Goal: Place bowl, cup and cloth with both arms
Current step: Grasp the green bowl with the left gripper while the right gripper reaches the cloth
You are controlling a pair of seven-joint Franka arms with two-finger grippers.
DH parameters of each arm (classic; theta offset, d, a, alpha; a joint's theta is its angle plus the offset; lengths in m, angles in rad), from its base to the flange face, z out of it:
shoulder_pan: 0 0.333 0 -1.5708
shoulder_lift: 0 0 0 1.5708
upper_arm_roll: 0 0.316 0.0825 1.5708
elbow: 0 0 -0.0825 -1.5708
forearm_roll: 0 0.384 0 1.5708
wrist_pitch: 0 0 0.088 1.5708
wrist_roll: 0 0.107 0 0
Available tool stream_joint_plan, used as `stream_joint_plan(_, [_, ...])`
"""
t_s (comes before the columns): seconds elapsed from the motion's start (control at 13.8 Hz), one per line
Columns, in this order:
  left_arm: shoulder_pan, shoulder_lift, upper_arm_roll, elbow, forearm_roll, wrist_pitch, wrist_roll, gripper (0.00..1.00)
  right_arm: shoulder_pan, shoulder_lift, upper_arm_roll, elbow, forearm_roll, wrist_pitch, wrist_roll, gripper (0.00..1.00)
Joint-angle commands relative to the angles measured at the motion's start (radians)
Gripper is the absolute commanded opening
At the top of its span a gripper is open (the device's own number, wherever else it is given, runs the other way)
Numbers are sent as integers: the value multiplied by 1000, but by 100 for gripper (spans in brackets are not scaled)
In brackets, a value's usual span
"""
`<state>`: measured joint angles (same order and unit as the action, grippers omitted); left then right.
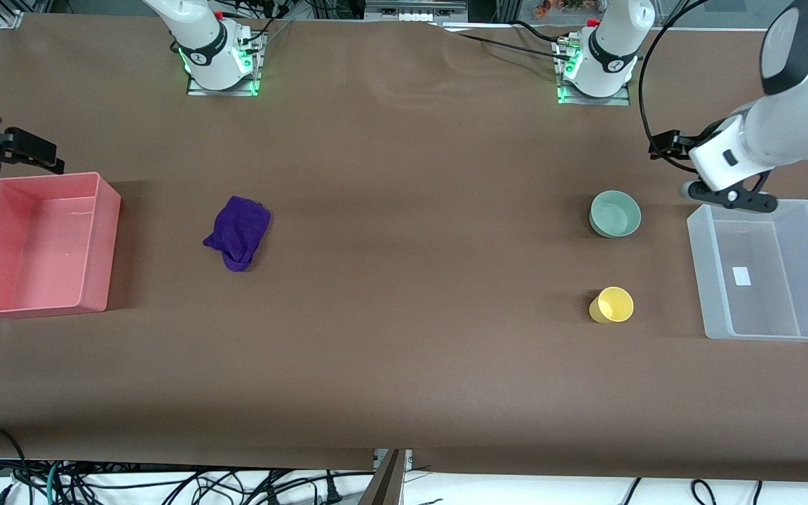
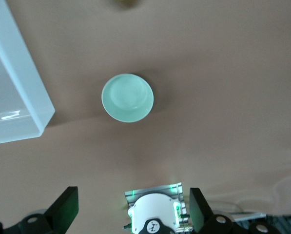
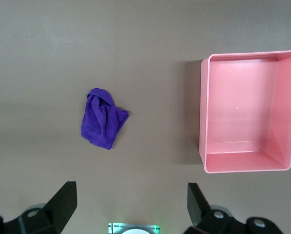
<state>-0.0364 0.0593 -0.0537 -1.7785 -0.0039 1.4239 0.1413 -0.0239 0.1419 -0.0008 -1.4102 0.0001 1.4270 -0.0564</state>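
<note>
My left gripper grabs the mint-green bowl by its rim (image 1: 616, 193) next, to place the bowl in the clear bin (image 1: 767, 278).
The mint-green bowl (image 1: 614, 214) stands upright toward the left arm's end of the table and shows in the left wrist view (image 2: 127, 97). The yellow cup (image 1: 611, 305) stands upright, nearer the front camera than the bowl. The purple cloth (image 1: 238, 231) lies crumpled toward the right arm's end and shows in the right wrist view (image 3: 102, 118). My left gripper (image 1: 730, 195) (image 2: 132, 209) is open and empty, up in the air over the clear bin's rim. My right gripper (image 1: 15, 151) (image 3: 129, 204) is open and empty, high over the table beside the pink bin.
An empty pink bin (image 1: 39, 238) (image 3: 202, 112) sits at the right arm's end of the table. An empty clear plastic bin (image 1: 762, 245) (image 2: 13, 97) sits at the left arm's end, beside the bowl and cup. Brown table surface lies between cloth and bowl.
</note>
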Motion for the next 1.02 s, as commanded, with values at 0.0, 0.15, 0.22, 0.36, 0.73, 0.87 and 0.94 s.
stream_joint_plan(0.0, [6,1,-2,-128,15,119,153,100,4,-22,-5,-108,-2,85,12,100])
stream_joint_plan(0.15, [33,4,-2,-221,13,278,292,100,4,-16,1,-168,-2,110,12,100])
stream_joint_plan(0.22, [41,7,-2,-281,13,370,372,100,4,-9,10,-183,-8,136,12,100])
stream_joint_plan(0.36, [56,19,-2,-411,13,597,563,100,-4,5,12,-249,-6,214,10,100])
stream_joint_plan(0.73, [85,157,-2,-538,13,923,768,100,-5,1,45,-418,-3,384,42,100])
stream_joint_plan(0.87, [104,212,-3,-538,13,969,787,100,-2,2,67,-508,-2,488,108,100])
stream_joint_plan(0.94, [104,233,-3,-541,13,990,794,100,-4,4,86,-535,-3,521,130,100])
